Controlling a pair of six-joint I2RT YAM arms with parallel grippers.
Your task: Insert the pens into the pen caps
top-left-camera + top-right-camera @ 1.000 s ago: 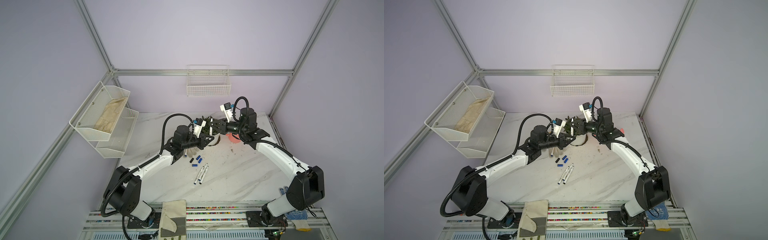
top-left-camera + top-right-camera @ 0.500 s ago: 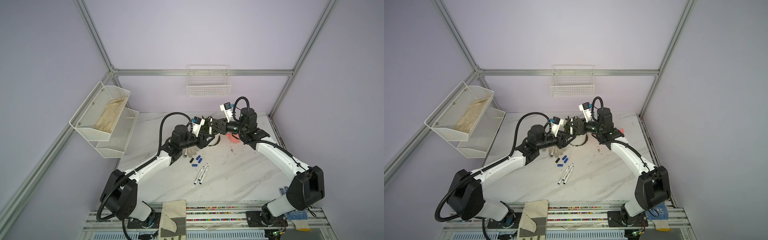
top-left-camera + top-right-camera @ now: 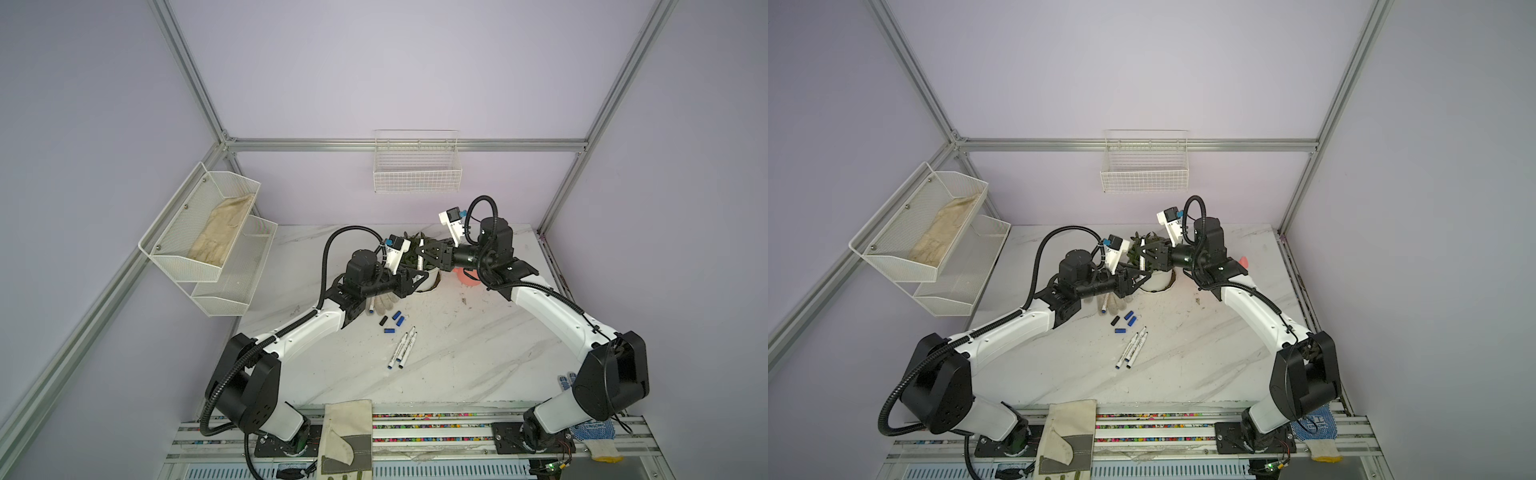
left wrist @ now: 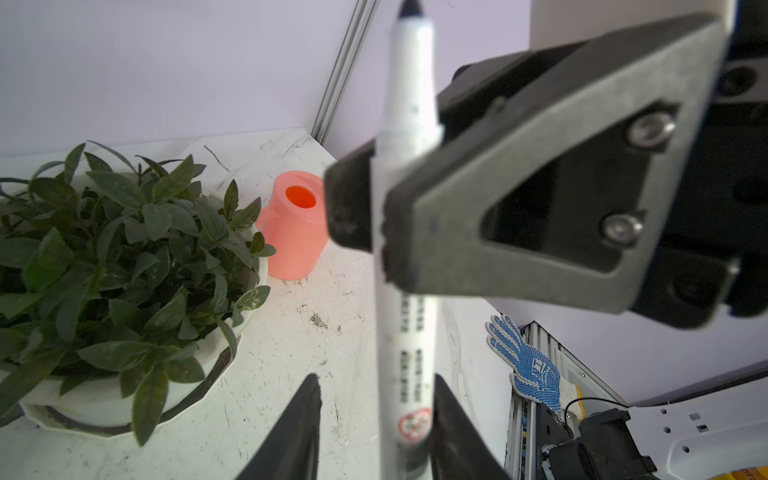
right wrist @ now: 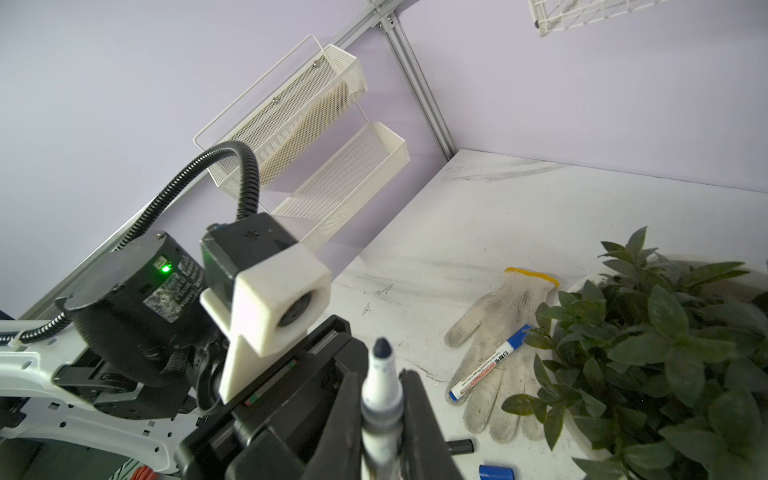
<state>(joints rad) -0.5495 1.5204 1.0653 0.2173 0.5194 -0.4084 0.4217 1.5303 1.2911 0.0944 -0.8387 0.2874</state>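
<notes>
I should next grab the uncapped white pen by its lower end [image 3: 420, 265] with my left gripper, dark tip bare to enter a pen cap.
My right gripper [image 5: 380, 374] is shut on an uncapped white pen [image 5: 380, 399], held in the air over the potted plant with its dark tip bare. In both top views the left gripper [image 3: 417, 277] sits just below the right gripper [image 3: 420, 254]. My left gripper [image 4: 376, 382] is open around the pen's [image 4: 407, 332] lower end, with a gap on one side. Three uncapped pens [image 3: 403, 348] lie mid-table. Near them are a black pen cap [image 3: 383, 321] and blue pen caps [image 3: 399, 317]. A capped pen [image 5: 490, 361] rests on the glove.
A potted plant [image 4: 124, 249] in a white pot [image 3: 428, 283] stands right under the grippers, with a pink watering can [image 4: 295, 232] beside it. A white work glove [image 5: 498, 332] lies left of the pot. Wire baskets [image 3: 417, 168] hang on the walls. Gloves [image 3: 347, 436] lie along the front rail.
My left gripper has stayed open at the pen's lower end. The right gripper keeps its hold on the pen, and both arms have hardly moved.
</notes>
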